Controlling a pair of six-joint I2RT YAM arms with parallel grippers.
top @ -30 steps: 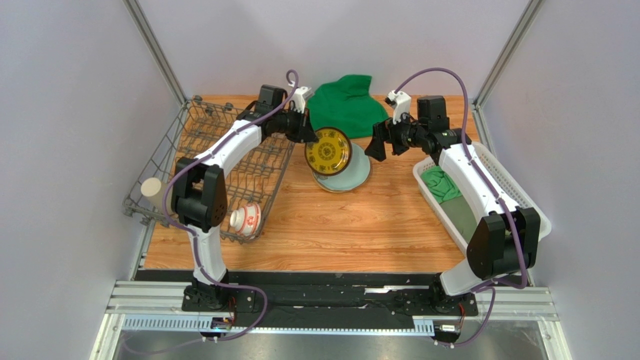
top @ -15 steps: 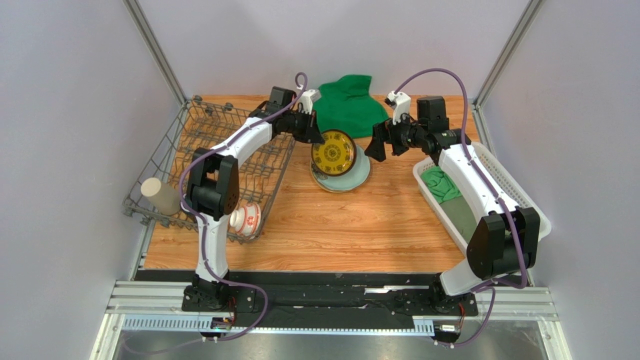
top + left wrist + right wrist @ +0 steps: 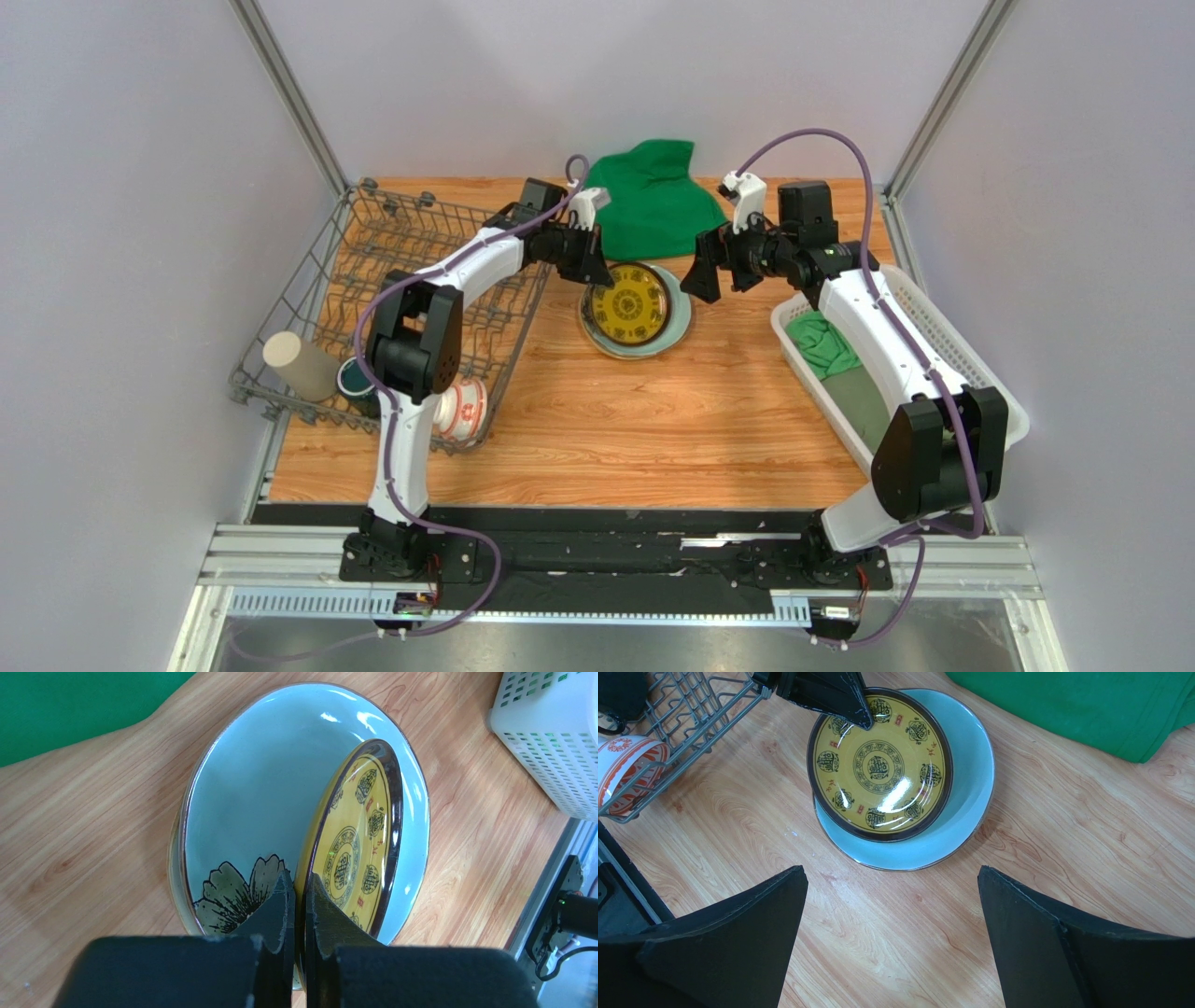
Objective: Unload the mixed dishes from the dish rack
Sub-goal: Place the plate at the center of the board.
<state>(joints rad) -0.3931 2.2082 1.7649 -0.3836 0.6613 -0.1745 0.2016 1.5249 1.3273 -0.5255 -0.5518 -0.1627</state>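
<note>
My left gripper needs to open now. The light blue plate (image 3: pixel 671 325) is right under the yellow plate, so the yellow plate would end up on the light blue plate.
My left gripper (image 3: pixel 591 268) is shut on the rim of the small yellow-and-dark patterned plate (image 3: pixel 627 303), which lies tilted on a light blue plate (image 3: pixel 671 325) on the table. In the left wrist view my gripper (image 3: pixel 300 890) pinches the yellow plate (image 3: pixel 358 840) over the light blue plate (image 3: pixel 267 798), which bears a dark flower drawing. My right gripper (image 3: pixel 700 282) hangs open and empty just right of the plates; its view shows the gripper (image 3: pixel 892 875), the yellow plate (image 3: pixel 880 764) and the light blue plate (image 3: pixel 962 777). The grey wire dish rack (image 3: pixel 421 280) at left holds a beige cup (image 3: pixel 293 364), a dark teal mug (image 3: pixel 356 375) and a red-and-white bowl (image 3: pixel 460 408).
A green cloth (image 3: pixel 645 196) lies at the back of the table behind the plates. A white lattice basket (image 3: pixel 933 357) with green cloth inside stands along the right edge. Bare wooden table (image 3: pixel 631 420) lies in front of the plates. Grey walls close in both sides.
My left arm has swung right and lowered the yellow plate from held up to resting tilted on the light blue plate. The right arm has not moved.
</note>
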